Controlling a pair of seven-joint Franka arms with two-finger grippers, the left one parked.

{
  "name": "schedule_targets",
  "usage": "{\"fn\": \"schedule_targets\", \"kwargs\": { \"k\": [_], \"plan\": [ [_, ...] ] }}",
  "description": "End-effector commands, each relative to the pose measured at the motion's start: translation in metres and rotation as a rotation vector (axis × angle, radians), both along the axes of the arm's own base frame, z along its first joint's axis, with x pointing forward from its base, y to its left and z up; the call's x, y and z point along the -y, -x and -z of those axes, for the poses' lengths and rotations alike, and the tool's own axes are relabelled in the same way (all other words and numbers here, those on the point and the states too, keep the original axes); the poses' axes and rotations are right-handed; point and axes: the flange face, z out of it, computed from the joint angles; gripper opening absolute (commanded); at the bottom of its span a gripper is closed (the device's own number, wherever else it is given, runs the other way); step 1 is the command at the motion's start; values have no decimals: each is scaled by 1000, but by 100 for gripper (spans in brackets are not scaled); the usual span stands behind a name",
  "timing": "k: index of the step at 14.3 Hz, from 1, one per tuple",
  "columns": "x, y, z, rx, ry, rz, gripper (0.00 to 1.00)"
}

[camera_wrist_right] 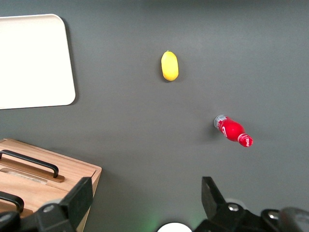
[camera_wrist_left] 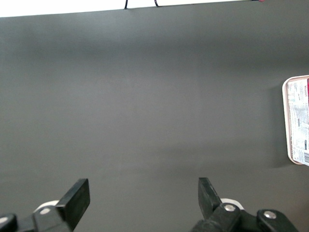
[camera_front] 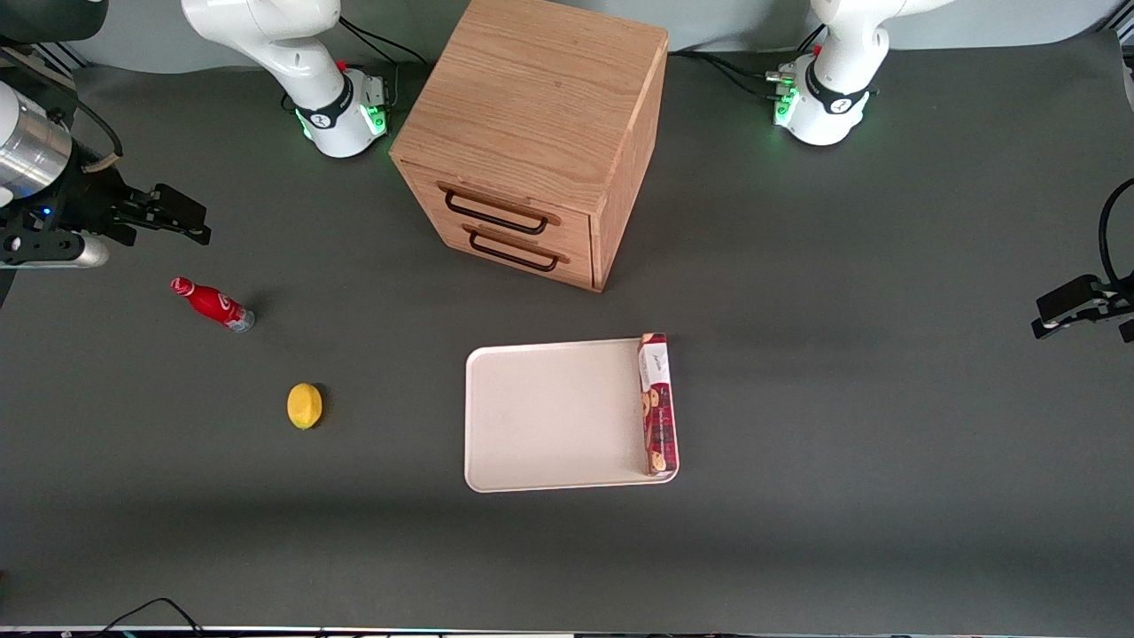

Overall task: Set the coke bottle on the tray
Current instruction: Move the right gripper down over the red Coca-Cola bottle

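Note:
The coke bottle needs to go on the tray (camera_front: 549,416), so my right gripper should pick it up by its red cap end (camera_front: 184,288) next.
The coke bottle (camera_front: 213,304), small and red with a red cap and a clear base, lies on its side on the dark table toward the working arm's end. It also shows in the right wrist view (camera_wrist_right: 233,130). The cream-white tray (camera_front: 549,416) lies flat near the table's middle, in front of the drawer cabinet; it also shows in the right wrist view (camera_wrist_right: 34,60). My right gripper (camera_front: 182,220) hangs open and empty above the table, a little farther from the front camera than the bottle and apart from it. Its open jaws show in the right wrist view (camera_wrist_right: 145,198).
A yellow lemon (camera_front: 305,406) lies between the bottle and the tray, nearer the front camera. A long red biscuit packet (camera_front: 657,403) lies along the tray's edge on the parked arm's side. A wooden two-drawer cabinet (camera_front: 540,124) stands farther back.

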Motion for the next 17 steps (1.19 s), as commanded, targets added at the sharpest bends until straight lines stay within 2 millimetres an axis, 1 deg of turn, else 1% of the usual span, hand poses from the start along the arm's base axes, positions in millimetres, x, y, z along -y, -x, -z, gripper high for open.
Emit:
{"fn": "schedule_targets", "kwargs": {
  "k": [1, 2, 3, 5, 6, 7, 8, 9, 10, 11, 12, 13, 14, 16, 17],
  "plan": [
    [-2, 1, -12, -6, -9, 61, 100],
    [-3, 2, -14, -6, -6, 83, 100],
    [0, 3, -20, -2, -4, 82, 100],
    [15, 10, -35, -22, -1, 85, 100],
    [33, 18, -37, -55, -3, 34, 100],
    [58, 25, -41, -64, 6, -27, 100],
    [80, 28, -39, -76, 13, -62, 100],
    [106, 30, -30, -99, 13, -92, 100],
    [130, 32, -17, -125, 16, -138, 100],
    [145, 33, -6, -133, 29, -164, 100],
    [157, 31, 17, -150, 37, -163, 100],
    [171, 35, 45, -146, 28, -161, 100],
    [177, 40, 78, -118, 26, -173, 100],
    [194, 58, 153, -83, 42, -183, 100],
    [196, 64, 184, -58, 47, -190, 100]
  ]
}}
